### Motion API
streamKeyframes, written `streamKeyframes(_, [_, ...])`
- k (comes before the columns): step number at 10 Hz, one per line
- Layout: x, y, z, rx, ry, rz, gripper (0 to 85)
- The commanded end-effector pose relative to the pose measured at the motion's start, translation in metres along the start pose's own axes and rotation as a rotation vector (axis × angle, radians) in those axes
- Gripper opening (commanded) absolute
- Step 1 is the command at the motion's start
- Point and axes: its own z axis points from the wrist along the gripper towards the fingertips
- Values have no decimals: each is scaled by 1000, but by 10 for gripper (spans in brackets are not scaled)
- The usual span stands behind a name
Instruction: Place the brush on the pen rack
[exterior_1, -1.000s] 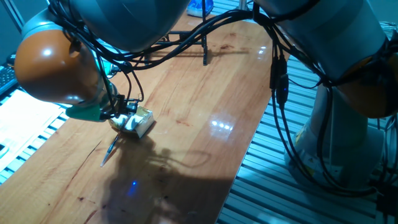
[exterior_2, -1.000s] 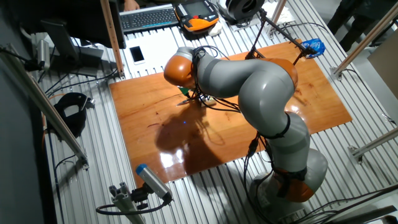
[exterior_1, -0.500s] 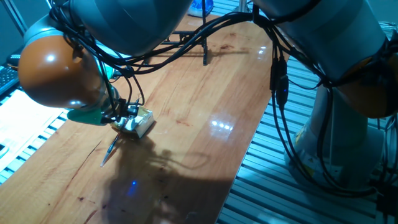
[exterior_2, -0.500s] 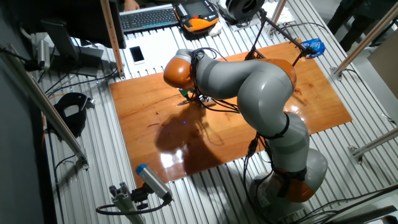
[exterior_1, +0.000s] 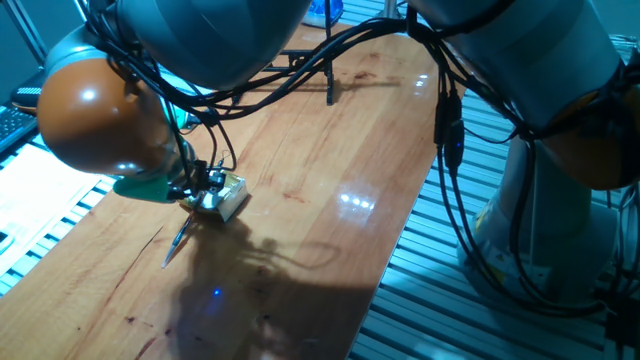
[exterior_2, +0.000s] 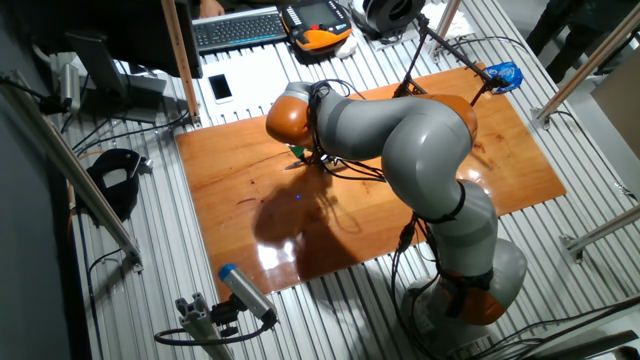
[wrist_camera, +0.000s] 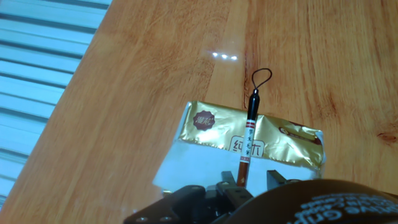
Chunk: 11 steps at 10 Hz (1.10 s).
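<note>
The brush's loop (wrist_camera: 262, 77) should stay free for hanging on the pen rack, so my gripper should next grab the brush by its reddish-brown handle (wrist_camera: 243, 173).
The brush (wrist_camera: 249, 134) lies across a gold foil box (wrist_camera: 211, 127), its loop pointing away from me and its reddish-brown shaft running back between my fingers. In one fixed view its dark tip (exterior_1: 176, 244) sticks out onto the table beyond the box (exterior_1: 226, 197). My gripper (wrist_camera: 250, 179) is low over the box's near edge. Its fingers stand apart on either side of the shaft, the left one close to it. The gripper (exterior_1: 203, 184) appears there under the orange wrist. The black pen rack (exterior_1: 330, 82) stands at the table's far end, well away from the brush.
The wooden table (exterior_1: 330, 160) is long and bordered by ribbed aluminium plate (exterior_2: 150, 270). Black cables (exterior_1: 445, 130) hang from the arm above the right side. A keyboard (exterior_2: 235, 28) and an orange pendant (exterior_2: 318, 22) lie beyond the table. A blue packet (exterior_2: 503, 74) sits at a far corner.
The orange wrist has come down slightly over the box. The gripper stays at the box, and brush and box have not moved.
</note>
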Motion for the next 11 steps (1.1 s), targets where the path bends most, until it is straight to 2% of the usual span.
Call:
streamKeyframes(1, [0, 1, 1, 0, 1, 0, 340])
streamKeyframes(4, [1, 4, 6, 1, 1, 2, 340])
streamKeyframes(5, [1, 4, 6, 2, 3, 1, 170])
streamKeyframes(10, [3, 4, 7, 1, -5, -1, 170])
streamKeyframes(11, [2, 4, 7, 1, -13, -2, 340])
